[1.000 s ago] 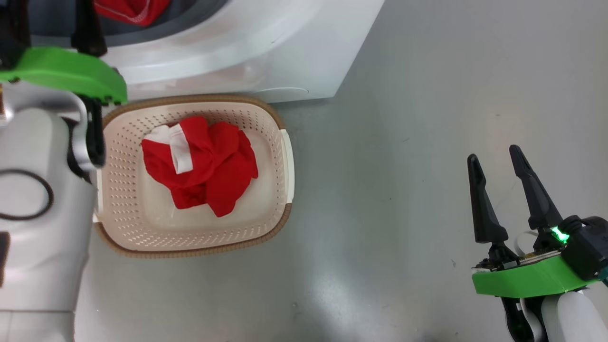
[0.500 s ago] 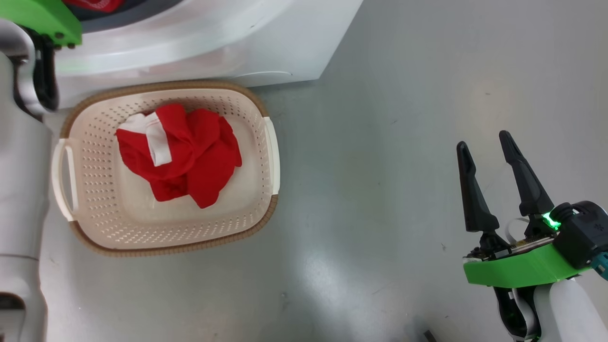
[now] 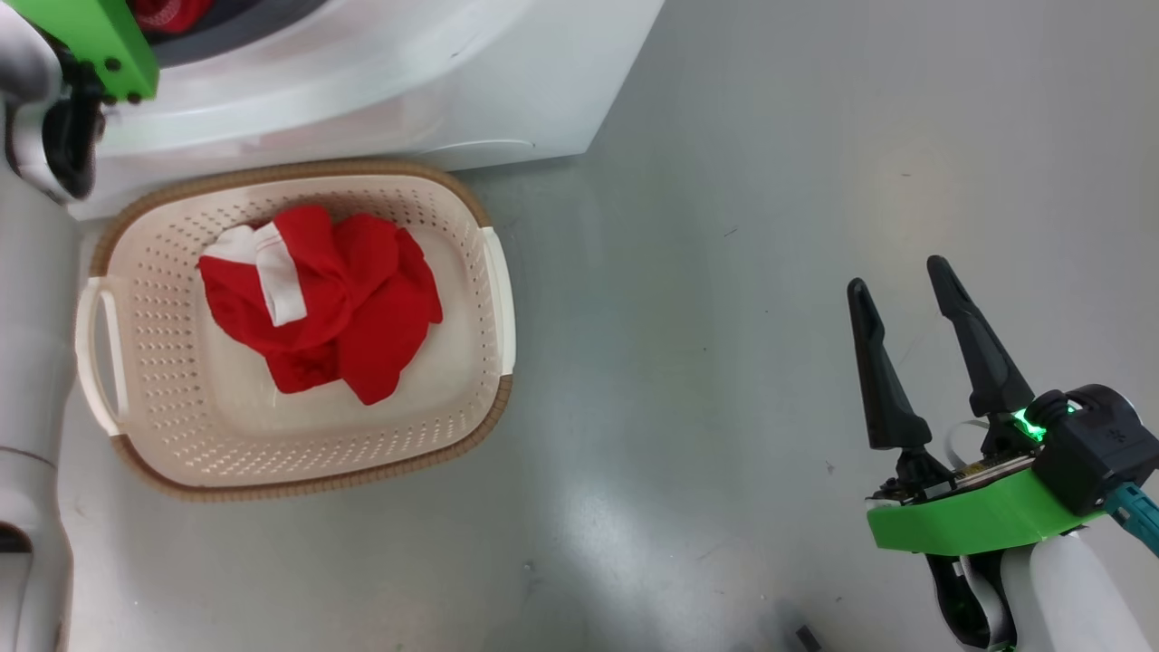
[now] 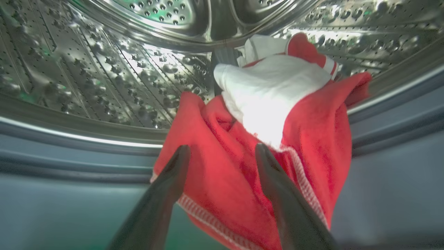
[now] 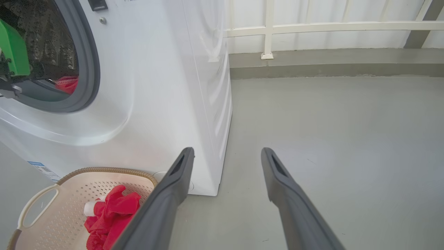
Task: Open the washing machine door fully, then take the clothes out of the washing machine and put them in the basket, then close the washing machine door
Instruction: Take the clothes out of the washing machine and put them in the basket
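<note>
The red and white garment has its white part (image 4: 274,89) lying slack back in the drum, so my left gripper needs to grab the garment by its raised red fold (image 4: 227,162) next.
A red and white garment (image 4: 277,114) hangs over the grey rubber ring (image 4: 69,163) at the mouth of the washing machine's (image 3: 407,81) steel drum (image 4: 114,76). My left gripper (image 4: 222,151) is open right in front of it, one finger on each side of a red fold. Another red garment (image 3: 317,303) lies crumpled in the cream basket (image 3: 496,281) on the floor against the washing machine (image 5: 156,86). My right gripper (image 3: 896,277) hangs open and empty over the floor, far right of the basket (image 5: 34,203). The door is out of view.
Grey floor (image 3: 724,226) spreads to the right of the machine and basket. A white railing (image 5: 312,27) and a grey kerb (image 5: 329,66) run along the back. My left arm's green wrist mount (image 3: 86,36) sits at the drum opening.
The head camera has turned, shifting the whole picture left. My left wrist has gone down and into the drum opening. The right gripper stays open.
</note>
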Controlling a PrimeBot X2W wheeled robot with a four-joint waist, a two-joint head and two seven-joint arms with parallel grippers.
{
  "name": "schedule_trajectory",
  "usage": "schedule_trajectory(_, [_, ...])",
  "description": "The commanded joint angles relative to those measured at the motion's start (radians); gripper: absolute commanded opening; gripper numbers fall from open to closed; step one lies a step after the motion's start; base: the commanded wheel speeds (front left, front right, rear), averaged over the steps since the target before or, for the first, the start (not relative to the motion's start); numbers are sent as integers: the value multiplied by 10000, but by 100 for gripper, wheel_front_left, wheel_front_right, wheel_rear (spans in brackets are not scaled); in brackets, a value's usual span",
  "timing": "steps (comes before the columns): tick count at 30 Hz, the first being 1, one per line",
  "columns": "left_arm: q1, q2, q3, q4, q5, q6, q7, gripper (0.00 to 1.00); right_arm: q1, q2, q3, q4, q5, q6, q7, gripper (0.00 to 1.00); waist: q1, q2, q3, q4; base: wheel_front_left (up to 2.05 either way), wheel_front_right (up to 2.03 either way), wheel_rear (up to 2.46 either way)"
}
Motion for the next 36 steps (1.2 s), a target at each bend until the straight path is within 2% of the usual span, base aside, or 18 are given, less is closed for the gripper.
schedule_trajectory(1, [-162, 427, 10, -29, -28, -7, 175, 100, -22, -83, 278, -196, 97, 62, -65, 100, 0, 0, -13, -68, 0, 0, 0])
schedule_trajectory(5, [-223, 514, -55, 392, -25, 116, 520, 100, -39, -83, 456, -198, 146, 62, -65, 100, 0, 0, -26, -231, 0, 0, 0])
schedule_trajectory(17, [-443, 389, -159, 953, -183, 68, 631, 100, -68, -83, 584, -111, 247, 62, -65, 100, 0, 0, -36, -457, 0, 0, 0])
schedule_trajectory(27, [-570, 524, -556, 1187, 109, 383, 476, 100, -130, -83, 662, -94, 330, 62, -65, 100, 0, 0, 63, -592, 0, 0, 0])
schedule_trajectory(28, [-583, 530, -585, 1185, 131, 411, 383, 72, -135, -83, 664, -93, 330, 62, -65, 100, 0, 0, 71, -596, 0, 0, 0])
schedule_trajectory(29, [-597, 541, -615, 1187, 154, 441, 296, 40, -139, -83, 666, -91, 329, 62, -65, 100, 0, 0, 75, -600, 0, 0, 0])
schedule_trajectory(30, [-614, 549, -629, 1178, 158, 450, 192, 0, -143, -83, 666, -91, 328, 62, -65, 100, 0, 0, 78, -600, 0, 0, 0])
schedule_trajectory(36, [-700, 526, -689, 1213, 106, 377, -71, 0, -171, -83, 664, -63, 323, 62, -65, 100, 0, 0, 113, -535, 0, 0, 0])
